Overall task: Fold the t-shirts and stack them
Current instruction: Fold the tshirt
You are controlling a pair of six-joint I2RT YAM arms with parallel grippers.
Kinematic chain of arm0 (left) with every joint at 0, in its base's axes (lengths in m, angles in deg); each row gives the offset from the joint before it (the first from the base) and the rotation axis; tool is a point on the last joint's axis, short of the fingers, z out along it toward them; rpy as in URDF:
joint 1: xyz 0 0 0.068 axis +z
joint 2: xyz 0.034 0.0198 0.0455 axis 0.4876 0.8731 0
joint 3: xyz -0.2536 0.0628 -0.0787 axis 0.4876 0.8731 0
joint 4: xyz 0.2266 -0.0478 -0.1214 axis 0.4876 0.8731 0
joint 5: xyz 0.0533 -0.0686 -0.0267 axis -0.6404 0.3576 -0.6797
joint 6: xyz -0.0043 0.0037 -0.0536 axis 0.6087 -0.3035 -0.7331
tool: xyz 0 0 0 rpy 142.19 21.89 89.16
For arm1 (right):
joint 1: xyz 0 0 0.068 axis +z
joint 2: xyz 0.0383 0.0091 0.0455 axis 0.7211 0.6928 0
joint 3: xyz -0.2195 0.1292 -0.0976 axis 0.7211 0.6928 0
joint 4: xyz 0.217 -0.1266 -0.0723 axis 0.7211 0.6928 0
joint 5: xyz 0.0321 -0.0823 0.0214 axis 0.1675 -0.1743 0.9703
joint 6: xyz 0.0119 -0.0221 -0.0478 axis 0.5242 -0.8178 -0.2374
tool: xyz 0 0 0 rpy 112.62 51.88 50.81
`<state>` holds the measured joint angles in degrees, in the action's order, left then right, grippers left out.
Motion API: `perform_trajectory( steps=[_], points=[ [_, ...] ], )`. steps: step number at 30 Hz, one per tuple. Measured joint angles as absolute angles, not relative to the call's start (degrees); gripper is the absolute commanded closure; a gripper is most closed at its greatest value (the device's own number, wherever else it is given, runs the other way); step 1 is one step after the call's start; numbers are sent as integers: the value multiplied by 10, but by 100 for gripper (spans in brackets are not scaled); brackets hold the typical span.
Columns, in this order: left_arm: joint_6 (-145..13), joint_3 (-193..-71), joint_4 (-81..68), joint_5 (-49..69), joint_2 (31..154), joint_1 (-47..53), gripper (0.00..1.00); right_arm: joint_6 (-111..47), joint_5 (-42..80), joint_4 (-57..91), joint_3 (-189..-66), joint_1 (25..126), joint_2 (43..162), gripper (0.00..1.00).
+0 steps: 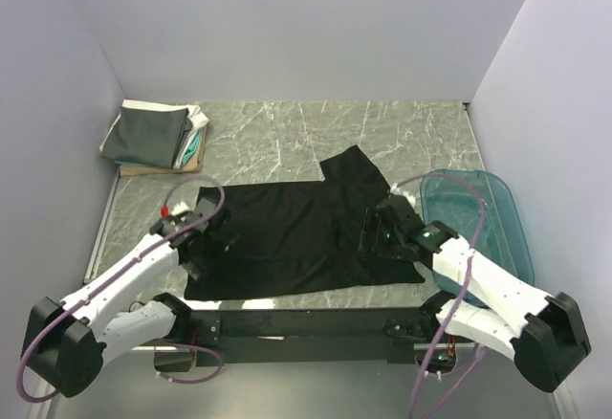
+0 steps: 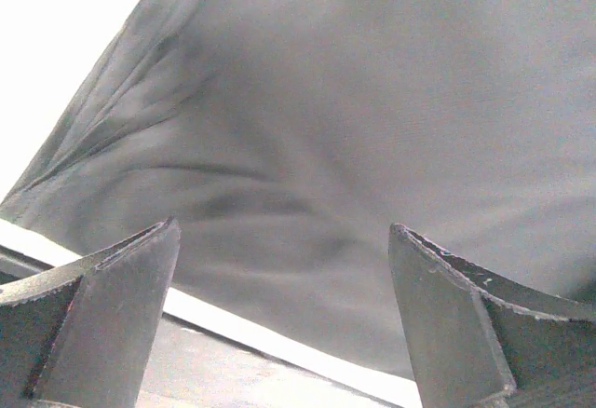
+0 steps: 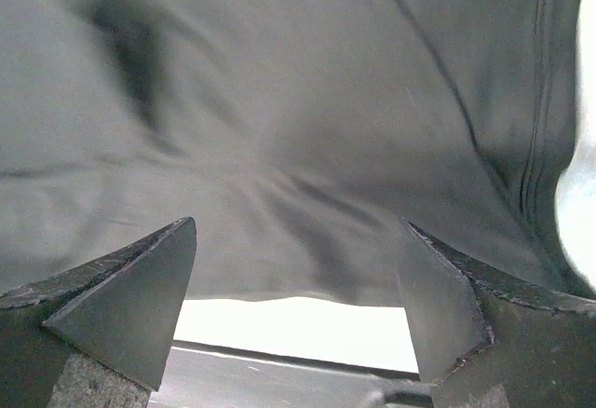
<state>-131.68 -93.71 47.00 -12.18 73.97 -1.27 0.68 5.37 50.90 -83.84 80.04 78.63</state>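
I need to fold the t-shirt's back edge toward me. My left gripper should next grab the black t-shirt's back corner (image 1: 207, 193), opposite the tub side.
A plain black t-shirt (image 1: 296, 237) lies spread on the marble table, one sleeve sticking out toward the back right. My left gripper (image 1: 206, 237) is open over the shirt's left edge; the left wrist view shows the dark cloth (image 2: 354, 129) filling the frame between the spread fingers (image 2: 121, 306). My right gripper (image 1: 378, 237) is open over the shirt's right edge; the right wrist view shows the cloth (image 3: 279, 119) and its near hem between the spread fingers (image 3: 447, 306). A stack of folded t-shirts (image 1: 153, 137), dark grey on top, sits at the back left.
A translucent teal plastic tub (image 1: 478, 223) stands at the right edge of the table (image 1: 287, 142), close beside my right arm. Grey walls enclose the table on three sides. A black rail (image 1: 306, 321) runs along the near edge.
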Motion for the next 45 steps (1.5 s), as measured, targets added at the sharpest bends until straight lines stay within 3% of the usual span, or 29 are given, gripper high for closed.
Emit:
perform_trajectory(
  steps=[9, 19, 26, 35, 38, 39, 45],
  points=[
    [-1258, -1164, 450, -240, 821, 27, 0, -27, -7, 494, -963, 800, 737, 3],
    [-1176, -1285, 399, -250, 1085, 149, 3, -40, -39, 491, -963, 792, 737, 0],
    [-1162, -1375, 403, -263, 1250, 177, 23, -50, -39, 481, -953, 779, 750, 0],
    [-1157, -1411, 409, -267, 1311, 189, 48, -63, -29, 465, -946, 766, 774, 0],
    [-1162, -1411, 411, -266, 1313, 189, 64, -66, -28, 459, -942, 761, 782, 0],
    [-1165, -1409, 410, -266, 1313, 189, 74, -67, -27, 459, -941, 759, 786, 0],
    [-1180, -1404, 425, -267, 1316, 189, 99, -71, -25, 456, -941, 747, 807, 0]
  ],
)
